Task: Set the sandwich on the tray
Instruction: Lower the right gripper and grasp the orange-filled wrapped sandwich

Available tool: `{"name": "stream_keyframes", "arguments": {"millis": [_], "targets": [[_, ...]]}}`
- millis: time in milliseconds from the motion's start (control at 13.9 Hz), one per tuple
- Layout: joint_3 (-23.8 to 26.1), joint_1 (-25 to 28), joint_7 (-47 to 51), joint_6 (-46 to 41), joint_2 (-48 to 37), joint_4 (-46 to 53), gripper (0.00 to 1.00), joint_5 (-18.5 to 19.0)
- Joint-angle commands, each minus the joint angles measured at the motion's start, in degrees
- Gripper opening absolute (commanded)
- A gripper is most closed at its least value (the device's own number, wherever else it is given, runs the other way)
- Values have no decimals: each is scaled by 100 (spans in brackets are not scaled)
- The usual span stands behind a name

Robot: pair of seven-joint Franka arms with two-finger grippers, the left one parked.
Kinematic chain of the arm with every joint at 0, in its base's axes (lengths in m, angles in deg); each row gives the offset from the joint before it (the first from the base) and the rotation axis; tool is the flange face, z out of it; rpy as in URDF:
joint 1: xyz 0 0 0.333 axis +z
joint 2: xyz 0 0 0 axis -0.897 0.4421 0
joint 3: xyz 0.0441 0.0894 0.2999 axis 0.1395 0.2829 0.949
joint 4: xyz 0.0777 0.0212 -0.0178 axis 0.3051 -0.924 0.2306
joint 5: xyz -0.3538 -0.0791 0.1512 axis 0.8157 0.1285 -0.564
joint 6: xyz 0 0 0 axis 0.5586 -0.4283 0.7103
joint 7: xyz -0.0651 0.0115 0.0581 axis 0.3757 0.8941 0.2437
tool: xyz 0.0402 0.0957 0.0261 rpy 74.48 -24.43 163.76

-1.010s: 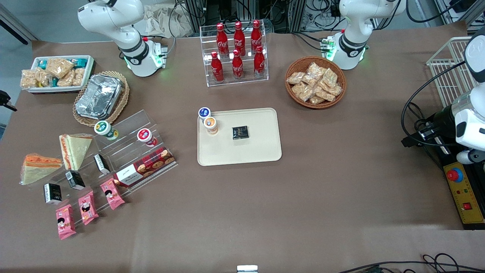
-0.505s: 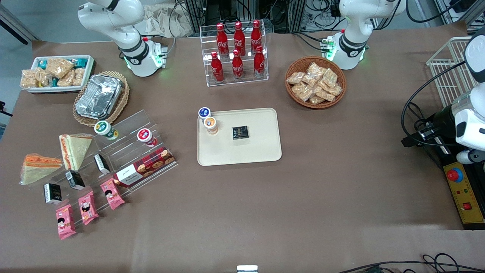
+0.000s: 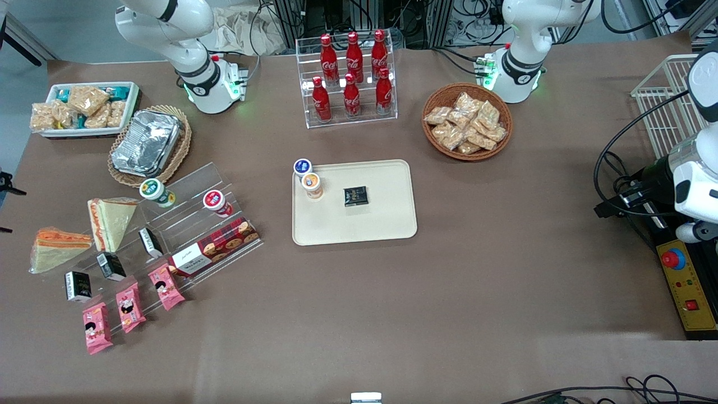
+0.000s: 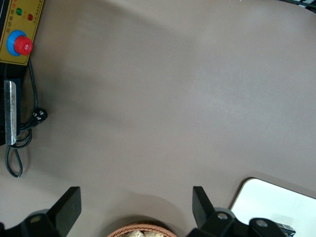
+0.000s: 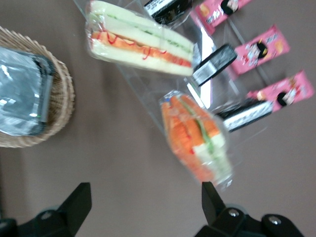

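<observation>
The orange-filled sandwich needs to go on the tray point(image 3: 359, 227), so my right gripper should next grab it by its wrapped wedge body point(image 3: 58, 249).
The sandwich point(image 3: 59, 246) is a clear-wrapped wedge with a thick orange filling band. It lies on the acrylic stand, at the working arm's end, and also shows in the right wrist view point(image 5: 195, 143). The cream tray point(image 3: 359, 227) lies mid-table and holds an orange-lidded cup point(image 3: 311, 185) and a black packet point(image 3: 355, 196). My right gripper point(image 5: 145, 202) is open and empty. It hovers high over bare table beside the sandwich, between it and the wicker basket. Neither fingertip point(image 5: 210, 195) is close to the sandwich's narrow end.
A white-faced wedge sandwich point(image 3: 110, 221) lies beside the orange one. A foil container point(image 3: 147, 143) sits in a wicker basket. The acrylic stand point(image 3: 190, 224) holds cups, black packets, a cookie box and pink packets. A blue-lidded cup point(image 3: 303, 166) stands at the tray's corner. Cola bottles point(image 3: 350, 76) and a snack basket point(image 3: 466, 120) stand farther from the camera.
A dark part of the working arm at the front view's edge has moved nearer to the front camera. Nothing on the table has moved.
</observation>
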Motion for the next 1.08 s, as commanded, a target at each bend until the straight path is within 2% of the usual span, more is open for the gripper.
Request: {"name": "stream_keyframes", "arguments": {"millis": [0,361,1010], "targets": [[-9,-61,-860,286,138,86,99,-456],[35,-26,-923,515,348,94,99,-474],[52,-17,-958,787,779,156,99,-782]]}}
